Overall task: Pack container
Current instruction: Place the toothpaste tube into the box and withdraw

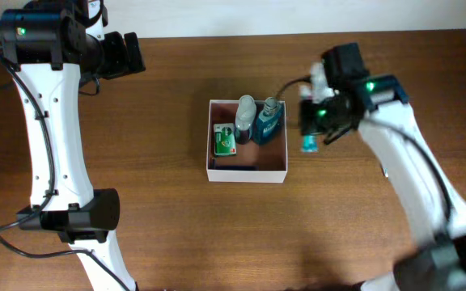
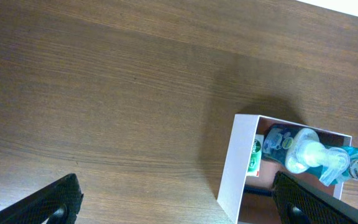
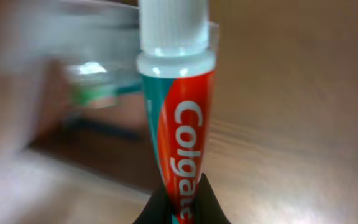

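The tube [image 1: 308, 144] is above empty table and would drop outside if released now. My right gripper should keep holding it and move about 11 cm to the left and about 4 cm down first, to line it up with the open part of the container's bottom, and only then let go.
The container [image 1: 247, 170] is a square white-walled box with a pinkish-brown floor at the table's middle. It holds a green packet [image 1: 226, 140], a clear-capped bottle [image 1: 245, 115], a blue mouthwash bottle [image 1: 269, 121] and a dark item along its near wall. It also shows in the left wrist view [image 2: 236, 163]. My right gripper [image 3: 182, 202] is shut on a red and teal Colgate toothpaste tube [image 3: 178, 118], cap pointing away. In the overhead view the tube [image 1: 308, 144] hangs just right of the container. My left gripper [image 2: 179, 202] is open and empty, high over the table's far left.
Brown wooden table [image 1: 152, 202] all round the container. A pale wall runs along the table's far edge [image 1: 241, 16]. The left arm's white links [image 1: 51, 137] stand at the left side, the right arm [image 1: 415, 178] reaches in from the right.
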